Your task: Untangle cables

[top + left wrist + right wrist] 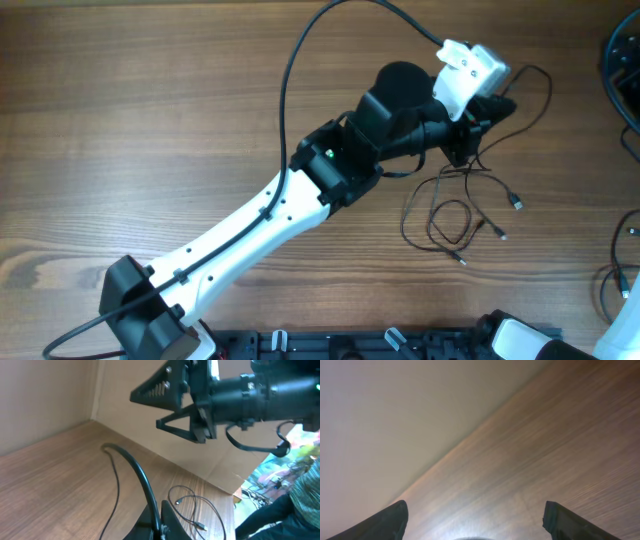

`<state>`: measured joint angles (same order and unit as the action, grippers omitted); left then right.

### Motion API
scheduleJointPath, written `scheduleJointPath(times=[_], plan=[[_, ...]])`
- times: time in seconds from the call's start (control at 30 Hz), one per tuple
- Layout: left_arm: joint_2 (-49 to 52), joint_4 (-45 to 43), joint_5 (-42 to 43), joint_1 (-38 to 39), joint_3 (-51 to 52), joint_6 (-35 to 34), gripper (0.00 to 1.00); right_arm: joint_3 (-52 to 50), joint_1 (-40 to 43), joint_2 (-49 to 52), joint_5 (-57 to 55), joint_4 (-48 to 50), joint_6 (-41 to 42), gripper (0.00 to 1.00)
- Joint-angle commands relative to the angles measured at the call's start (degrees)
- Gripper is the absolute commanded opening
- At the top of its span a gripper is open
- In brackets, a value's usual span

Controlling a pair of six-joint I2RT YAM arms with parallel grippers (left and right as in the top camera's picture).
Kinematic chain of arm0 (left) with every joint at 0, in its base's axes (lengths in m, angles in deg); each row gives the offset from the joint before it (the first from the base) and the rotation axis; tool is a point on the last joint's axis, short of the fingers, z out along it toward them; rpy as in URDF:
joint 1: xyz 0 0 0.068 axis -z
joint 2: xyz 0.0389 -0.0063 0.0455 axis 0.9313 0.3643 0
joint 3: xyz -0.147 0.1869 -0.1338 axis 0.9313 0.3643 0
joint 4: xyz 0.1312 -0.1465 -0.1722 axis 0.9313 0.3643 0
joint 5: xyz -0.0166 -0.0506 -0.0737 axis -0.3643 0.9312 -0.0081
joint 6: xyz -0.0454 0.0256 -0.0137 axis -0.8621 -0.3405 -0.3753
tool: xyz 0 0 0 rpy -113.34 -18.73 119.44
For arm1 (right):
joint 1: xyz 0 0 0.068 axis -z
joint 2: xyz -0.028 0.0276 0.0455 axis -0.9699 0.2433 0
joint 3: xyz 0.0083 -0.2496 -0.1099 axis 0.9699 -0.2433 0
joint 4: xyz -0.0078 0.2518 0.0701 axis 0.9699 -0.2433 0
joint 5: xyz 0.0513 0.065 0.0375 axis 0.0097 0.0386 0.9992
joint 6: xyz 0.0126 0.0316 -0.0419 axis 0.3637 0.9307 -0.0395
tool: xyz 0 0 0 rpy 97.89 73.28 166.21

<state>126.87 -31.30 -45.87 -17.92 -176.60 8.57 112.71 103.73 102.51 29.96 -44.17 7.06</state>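
Observation:
My right gripper grabs the black cable next by the part arcing from my left gripper's fingers, to pull the tangled loops apart.
The cables (447, 212) are thin black wires lying in loose loops on the wooden table at the right, with small plugs (517, 203) at their ends. My left gripper (468, 142) hangs over the top of these loops. In the left wrist view its fingers (161, 512) are shut on one black cable strand, which arcs up and away to the left. More loops and a plug (200, 525) lie on the table beyond. My right gripper (475, 512) is open and empty over bare wood, with a bit of black cable at the bottom edge of its view.
The left arm (270, 215) crosses the table diagonally from the bottom left. The right arm's base (620, 330) is at the bottom right corner. Other black cables (625, 60) lie at the right edge. A black rig (225, 395) overhangs in the left wrist view.

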Motion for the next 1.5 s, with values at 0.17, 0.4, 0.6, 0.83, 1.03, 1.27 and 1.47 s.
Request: scheduleJointPath(times=[0.17, 0.4, 0.6, 0.83, 1.03, 1.27, 1.47], plan=[[-1.92, -0.11, -3.85, -3.74, -0.7, -9.18, 0.04, 0.59, 0.13, 0.31, 15.93, -9.84, -26.34, 0.99], [-3.08, -0.37, -3.96, -7.8, -0.7, -20.87, 0.04, 0.59, -0.09, 0.31, 32.63, -17.22, -42.4, 1.0], [-5.9, -2.93, -4.04, -8.15, -0.7, -23.06, 0.04, 0.59, -4.5, 0.31, 37.11, -20.31, -50.53, 0.99], [-7.41, -2.89, -8.66, -8.2, -0.7, -24.13, 0.04, 0.59, -10.23, 0.31, 41.86, -21.59, -57.53, 0.99], [-7.41, -3.39, -10.19, -8.2, -0.7, -30.42, 0.04, 0.57, -14.95, 0.31, 42.64, -21.81, -59.91, 0.99], [-7.5, -7.17, -10.8, -7.45, -0.7, -32.57, 0.04, 0.57, -18.78, 0.31, 47.82, -20.85, -65.9, 0.93], [-7.5, -6.51, -8.68, -4.09, -0.7, -33.24, 0.04, 0.57, -18.97, 0.31, 50.9, -15.96, -63.82, 0.86]])
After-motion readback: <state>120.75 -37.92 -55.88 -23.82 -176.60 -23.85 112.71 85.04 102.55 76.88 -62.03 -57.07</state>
